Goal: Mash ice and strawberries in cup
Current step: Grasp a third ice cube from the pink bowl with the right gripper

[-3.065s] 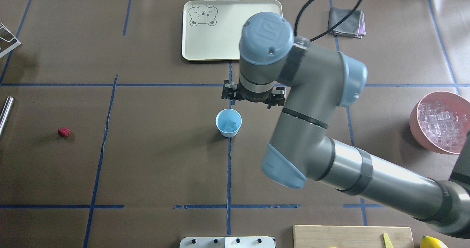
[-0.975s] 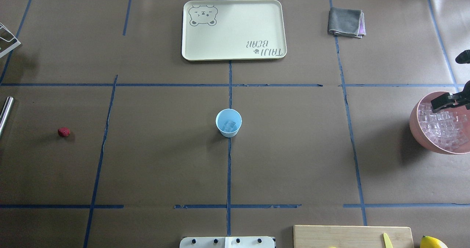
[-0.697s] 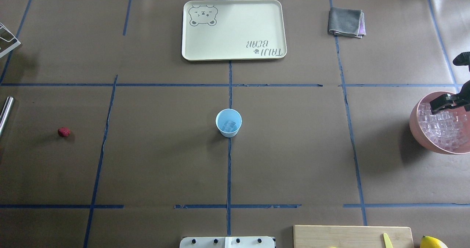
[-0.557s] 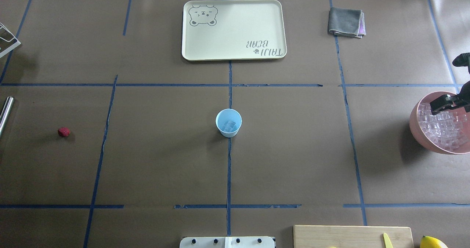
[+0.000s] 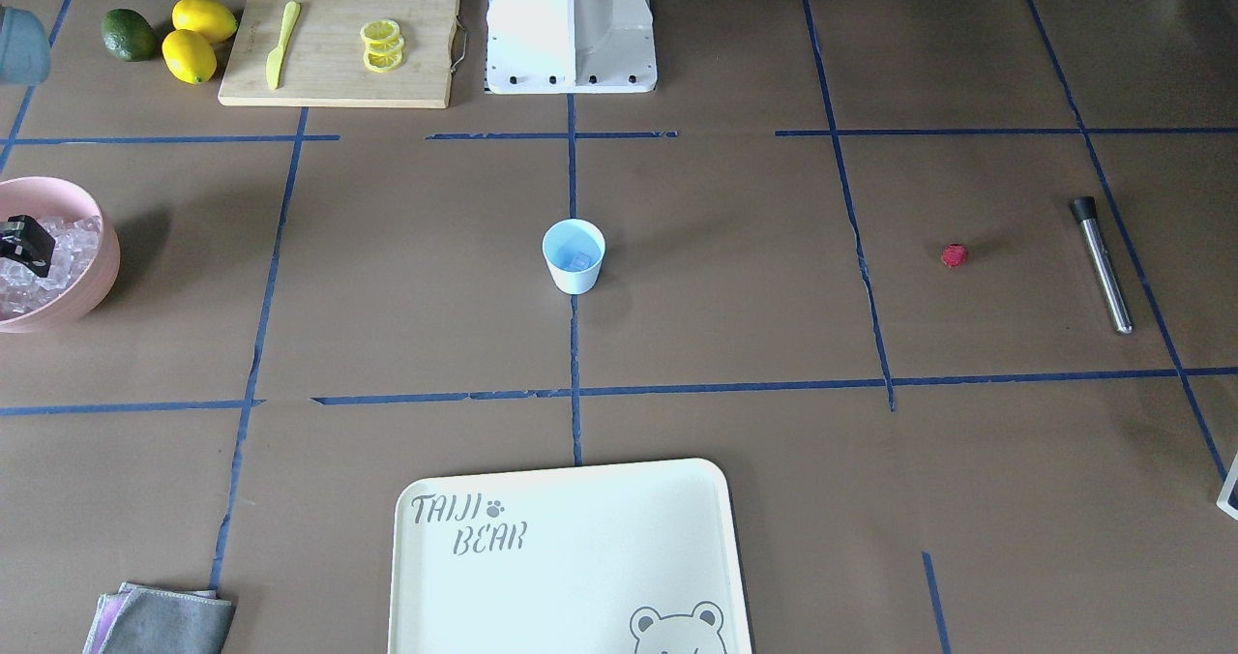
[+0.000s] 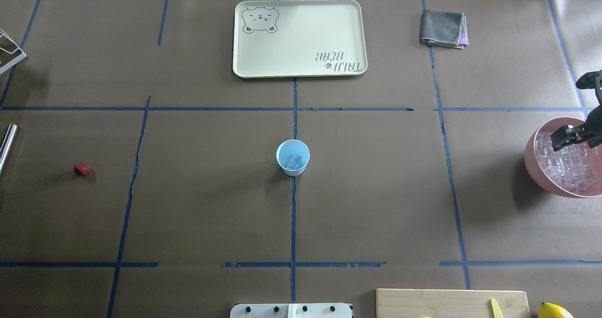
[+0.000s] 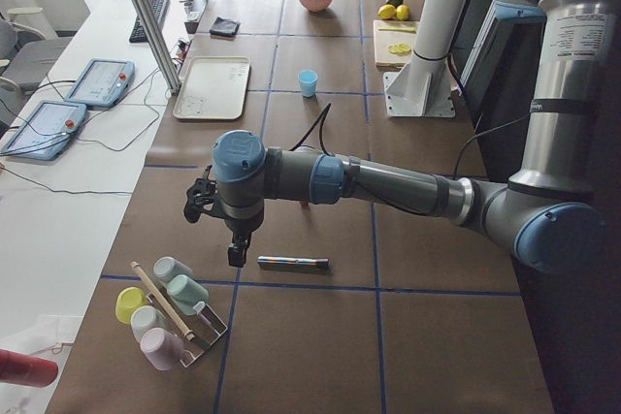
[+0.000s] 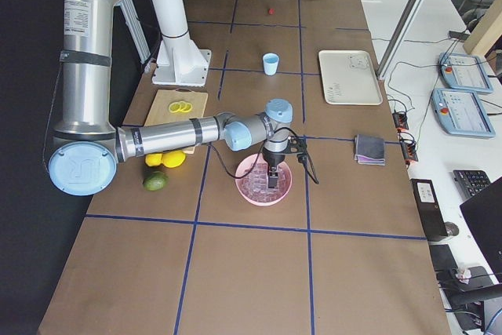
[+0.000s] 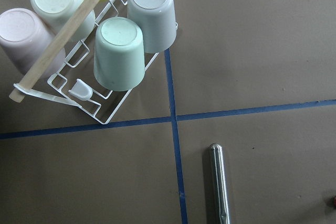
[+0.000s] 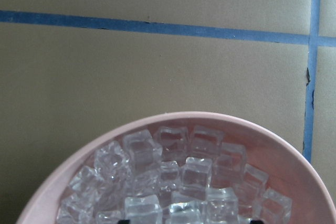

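The cup (image 5: pixel 574 254) should get more ice for mashing, so my right gripper should grab an ice cube by its sides next.
The light-blue cup (image 6: pixel 292 157) stands upright at the table's middle with a clear ice cube (image 6: pixel 295 161) in it; it also shows in the front view (image 5: pixel 573 255). The small red strawberry (image 6: pixel 81 169) lies alone far to the left. My right gripper (image 6: pixel 571 137) hangs over the pink bowl (image 6: pixel 531 155) of ice (image 10: pixel 195 174). In the right wrist view its fingertips (image 10: pixel 124 221) stand wide apart just above the cubes, holding nothing. My left gripper (image 7: pixel 233 249) shows only in the exterior left view, above the metal muddler (image 7: pixel 293 262). It is wide open.
A cream tray (image 6: pixel 244 64) and a grey cloth (image 6: pixel 442 28) lie at the far side. A cutting board (image 5: pixel 338 78) holds lemon slices and a yellow knife, with lemons (image 5: pixel 198 37) and an avocado beside it. A cup rack (image 9: pixel 63 87) stands at the far left.
My right arm has left its place over the cup and swung right to the pink bowl. In the last second its gripper has drifted only slightly over the ice.
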You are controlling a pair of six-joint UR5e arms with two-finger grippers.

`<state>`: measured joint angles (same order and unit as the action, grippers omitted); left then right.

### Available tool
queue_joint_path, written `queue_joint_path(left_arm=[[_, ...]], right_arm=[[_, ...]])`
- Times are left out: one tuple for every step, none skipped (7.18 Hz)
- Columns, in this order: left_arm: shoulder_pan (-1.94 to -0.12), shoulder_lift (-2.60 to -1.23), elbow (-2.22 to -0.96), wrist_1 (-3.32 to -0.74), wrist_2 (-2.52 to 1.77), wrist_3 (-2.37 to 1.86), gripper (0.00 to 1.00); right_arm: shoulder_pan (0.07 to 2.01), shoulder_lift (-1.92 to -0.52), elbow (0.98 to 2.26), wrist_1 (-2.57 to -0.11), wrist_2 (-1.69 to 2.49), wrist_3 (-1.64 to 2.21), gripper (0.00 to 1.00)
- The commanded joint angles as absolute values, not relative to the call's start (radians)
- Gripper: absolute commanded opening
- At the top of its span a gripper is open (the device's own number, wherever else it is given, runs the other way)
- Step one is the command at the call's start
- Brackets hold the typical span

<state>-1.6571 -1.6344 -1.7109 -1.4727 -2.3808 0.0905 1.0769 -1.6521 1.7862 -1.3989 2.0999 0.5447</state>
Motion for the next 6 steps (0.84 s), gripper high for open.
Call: queue_joint_path(left_arm=[[-1.657,-1.635,-1.712,-1.474,-2.381,0.091,1.0],[-1.657,-1.635,-1.712,-1.473,-2.381,0.091,1.0],[-1.657,-1.635,-1.712,-1.473,-2.381,0.091,1.0],[-1.657,-1.635,-1.713,-1.473,-2.381,0.091,1.0],[-1.657,-1.635,-1.715,-1.473,-2.381,0.091,1.0],[-1.657,-1.635,-1.715,-1.473,-2.384,0.091,1.0]], right_arm=[[1.066,-1.652,1.782,-1.399,2.1,0.543,0.63],[1.066,-1.652,1.781,-1.399,2.1,0.543,0.6],[1.066,-1.652,1.781,-1.399,2.1,0.543,0.55],[1.068,-1.652,1.784,-1.397,2.102,0.542,0.35],[1.069,-1.652,1.795,-1.397,2.103,0.514,0.03],[1.071,-1.652,1.795,-1.399,2.105,0.493,0.0]])
